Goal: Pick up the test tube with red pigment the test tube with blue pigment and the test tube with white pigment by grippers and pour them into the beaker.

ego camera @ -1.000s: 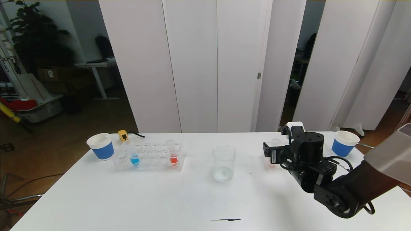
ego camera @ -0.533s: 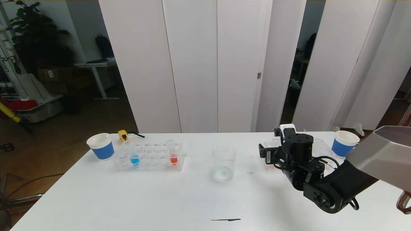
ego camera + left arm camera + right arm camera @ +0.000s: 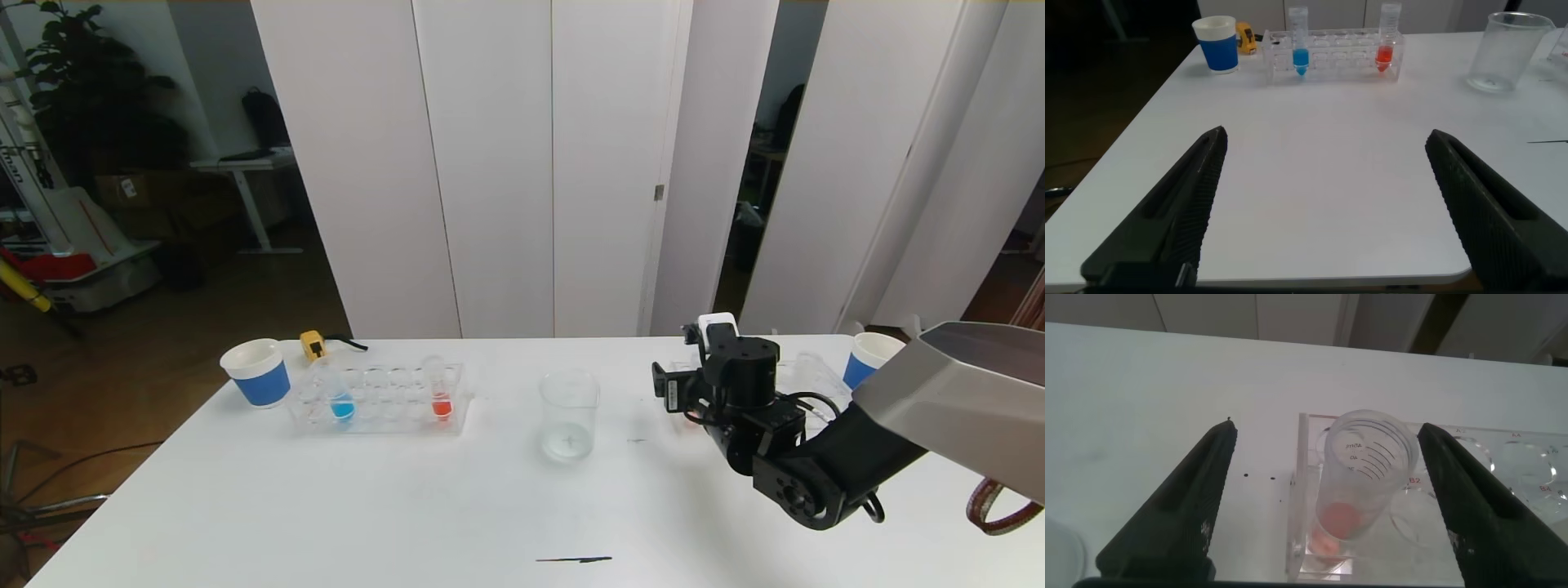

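My right gripper grips the tube with pale pinkish-red liquid by its side beside the tube's rim [image 3: 1360, 488] next, to pour its pigment into the beaker.
My right gripper [image 3: 1328, 433] is open above the near end of a clear rack [image 3: 1298, 498] at the table's right. Its fingers [image 3: 1200, 498] straddle, without touching, an upright clear tube with pale pinkish-red liquid [image 3: 1365, 486]. In the head view its black wrist [image 3: 739, 384] hides that tube. The test tube with blue pigment [image 3: 341, 402] and a red tube [image 3: 441, 398] stand in the left rack [image 3: 380, 429]. The beaker [image 3: 569, 415] stands mid-table. The white-pigment tube is not in view. My left gripper [image 3: 1328, 137] is open and empty over bare table.
Blue-banded white paper cups stand at the far left [image 3: 257, 373] and far right [image 3: 869, 359]. A small yellow object [image 3: 312, 345] lies behind the left rack. A black line [image 3: 574, 559] marks the table near its front edge.
My right arm has moved left and farther out over the right rack's end. The tubes, beaker and cups have not moved.
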Available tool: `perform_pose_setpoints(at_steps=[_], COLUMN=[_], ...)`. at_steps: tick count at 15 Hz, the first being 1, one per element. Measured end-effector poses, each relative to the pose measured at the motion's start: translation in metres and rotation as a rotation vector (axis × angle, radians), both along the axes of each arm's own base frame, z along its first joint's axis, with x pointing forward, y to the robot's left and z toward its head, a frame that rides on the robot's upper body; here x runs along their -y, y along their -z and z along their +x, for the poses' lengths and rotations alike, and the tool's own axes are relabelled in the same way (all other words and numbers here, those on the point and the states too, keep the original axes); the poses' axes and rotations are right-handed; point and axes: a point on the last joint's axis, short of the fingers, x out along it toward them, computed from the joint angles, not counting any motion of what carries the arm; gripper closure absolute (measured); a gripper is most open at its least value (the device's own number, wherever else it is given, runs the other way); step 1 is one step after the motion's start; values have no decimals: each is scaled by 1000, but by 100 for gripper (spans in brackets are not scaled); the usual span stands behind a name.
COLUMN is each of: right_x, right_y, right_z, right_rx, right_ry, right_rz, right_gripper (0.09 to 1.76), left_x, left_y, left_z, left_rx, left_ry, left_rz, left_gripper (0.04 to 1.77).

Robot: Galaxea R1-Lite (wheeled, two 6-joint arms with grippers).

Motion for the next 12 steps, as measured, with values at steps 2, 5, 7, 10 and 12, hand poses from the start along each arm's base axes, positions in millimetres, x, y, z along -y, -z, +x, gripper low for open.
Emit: perform_pose_setpoints(at_steps=[2, 5, 7, 10, 12], right_x=[-1, -2, -2, -2, -2], right_y=[3, 6, 7, 7, 6], right_z=[3, 5, 6, 6, 6], right_rx=[0, -3, -5, -4, -2], right_ry=[2, -2, -1, 0, 0], right_rz=[-7, -6, -7, -3, -2], right_gripper=[109, 114, 126, 126, 126], left_x=[0, 0, 0, 0, 0], left_y=[0, 0, 0, 0, 0], left_z=[0, 0, 0, 0, 0], left_rx=[0, 0, 0, 0, -1], left_ry=[0, 0, 0, 0, 0], left_rz=[0, 0, 0, 0, 0], left_gripper=[8, 8, 8, 8, 8])
